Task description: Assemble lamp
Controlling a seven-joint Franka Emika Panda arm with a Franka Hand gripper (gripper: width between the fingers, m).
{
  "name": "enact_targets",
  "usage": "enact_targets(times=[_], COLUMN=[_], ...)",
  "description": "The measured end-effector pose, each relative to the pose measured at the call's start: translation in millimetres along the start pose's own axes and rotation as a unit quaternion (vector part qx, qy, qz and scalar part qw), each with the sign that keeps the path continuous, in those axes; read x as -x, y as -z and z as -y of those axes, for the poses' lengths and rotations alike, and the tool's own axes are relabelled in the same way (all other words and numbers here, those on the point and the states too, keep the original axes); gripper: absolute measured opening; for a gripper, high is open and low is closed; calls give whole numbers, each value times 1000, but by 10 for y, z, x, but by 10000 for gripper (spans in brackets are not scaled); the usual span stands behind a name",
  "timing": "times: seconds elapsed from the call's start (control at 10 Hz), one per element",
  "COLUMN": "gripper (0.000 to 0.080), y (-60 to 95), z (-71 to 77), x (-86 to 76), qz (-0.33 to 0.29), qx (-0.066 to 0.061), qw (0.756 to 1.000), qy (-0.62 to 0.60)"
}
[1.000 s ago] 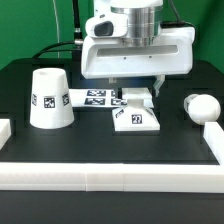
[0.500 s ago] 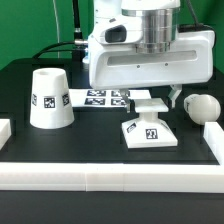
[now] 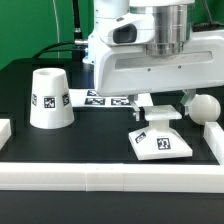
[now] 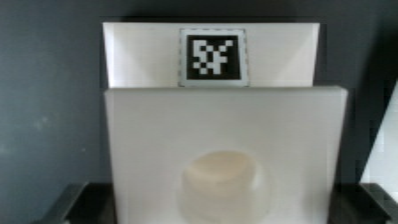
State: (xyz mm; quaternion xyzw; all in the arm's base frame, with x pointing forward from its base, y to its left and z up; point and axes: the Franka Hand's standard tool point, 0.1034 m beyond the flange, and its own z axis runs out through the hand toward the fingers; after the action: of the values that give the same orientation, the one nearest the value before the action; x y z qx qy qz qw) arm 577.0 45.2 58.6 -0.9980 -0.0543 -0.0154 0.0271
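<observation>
The lamp base stands short of the white bar [image 3: 215, 143] [image 4: 382, 155], so I should move it toward the bar with my gripper before I release it.
The white square lamp base [image 3: 161, 143] with its tag lies near the front right of the black table. My gripper [image 3: 160, 111] is shut on the sides of the base's raised square top. In the wrist view the base [image 4: 214, 110] fills the picture, with the dark fingers [image 4: 82, 204] on either side of it. I cannot tell whether the base rests on the table or hangs just above it. The tapered shade [image 3: 50, 98] stands upright at the exterior view's left. The round-headed bulb [image 3: 205, 106] lies at the right, just beyond the gripper.
The marker board [image 3: 104, 98] lies behind, partly hidden by the hand. A long white rail [image 3: 110, 176] runs along the front, another [image 3: 214, 141] stands close to the base on the right, and a short piece [image 3: 5, 130] sits at the left.
The gripper has moved toward the front and the exterior view's right, carrying the base from beside the marker board to near the front right corner. Shade and bulb have not moved.
</observation>
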Motion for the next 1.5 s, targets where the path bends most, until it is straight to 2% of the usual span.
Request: enact_targets(times=[0.2, 0.3, 0.4, 0.5, 0.7, 1.1, 1.5], gripper=[537, 537, 537, 537, 537, 537, 537], y=[3, 33, 55, 43, -47, -85, -88], z=[4, 34, 65, 68, 90, 332, 343], x=[-6, -74, -222, -352, -472, -532, -543], qz=[1, 6, 7, 2, -1, -10, -10], qx=[0, -2, -3, -4, -7, -8, -7], qw=[1000, 1000, 1000, 1000, 1000, 1000, 1000], qy=[0, -1, 1, 1, -1, -20, -18])
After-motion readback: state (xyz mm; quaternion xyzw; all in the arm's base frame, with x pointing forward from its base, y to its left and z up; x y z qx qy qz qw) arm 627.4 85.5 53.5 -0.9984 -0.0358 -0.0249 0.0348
